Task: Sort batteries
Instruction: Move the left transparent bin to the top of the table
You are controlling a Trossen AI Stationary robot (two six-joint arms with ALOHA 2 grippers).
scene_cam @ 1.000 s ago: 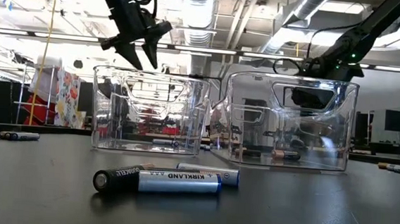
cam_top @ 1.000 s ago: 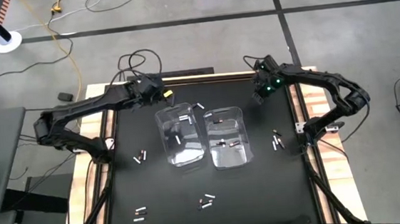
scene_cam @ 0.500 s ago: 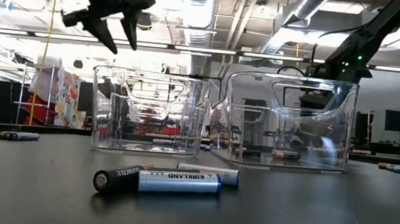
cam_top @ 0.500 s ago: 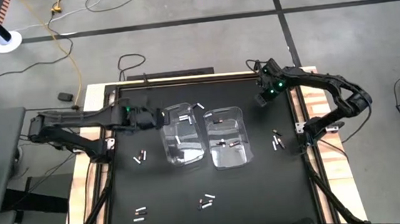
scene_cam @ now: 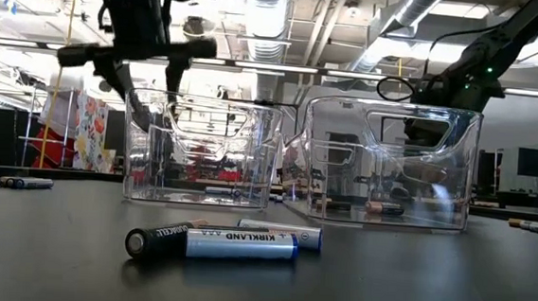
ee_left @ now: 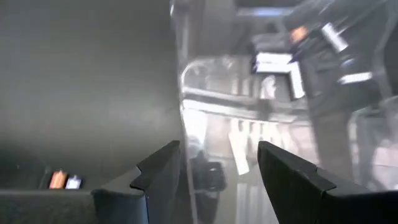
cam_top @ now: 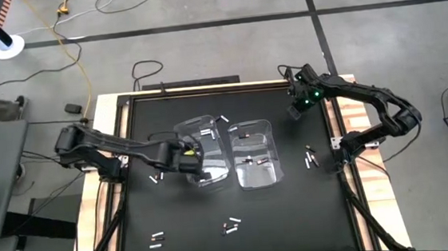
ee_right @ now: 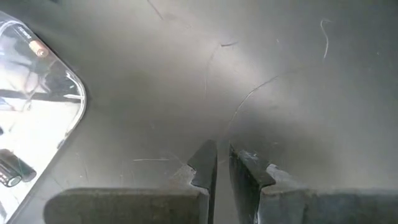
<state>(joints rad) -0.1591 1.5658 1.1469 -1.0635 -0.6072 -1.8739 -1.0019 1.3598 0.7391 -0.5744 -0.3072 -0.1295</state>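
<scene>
Next, my left gripper grabs the clear bin of the white batteries by its long side [ee_left: 188, 146] to move them aside together.
Two clear bins stand side by side mid-table, the left bin [cam_top: 202, 153] and the right bin [cam_top: 254, 153], each with a few batteries on its floor. More batteries lie loose on the black mat in small groups: one at the left [cam_top: 157, 176], one at the near side [cam_top: 232, 225] [scene_cam: 215, 242], one at the right [cam_top: 309, 159]. My left gripper [cam_top: 187, 151] [ee_left: 217, 168] is open over the left bin's left wall [ee_left: 181, 106], with one finger to each side of the wall. I see no touch. My right gripper [cam_top: 293, 110] [ee_right: 222, 163] hangs over bare mat at the far right, its fingers closed to a slit with nothing between them.
A battery pair [cam_top: 222, 119] lies just behind the bins, three more batteries [cam_top: 157, 239] near the front left. At the far left of the low view lie several batteries [scene_cam: 15, 182]. Wooden table rails [cam_top: 106, 151] border the mat. Open mat lies in front of the bins.
My left gripper has swung from behind the left bin's far rim toward the table's near edge, coming down to the bin's left wall and rolling about its own axis. It has stayed open. The bins and batteries have not moved.
</scene>
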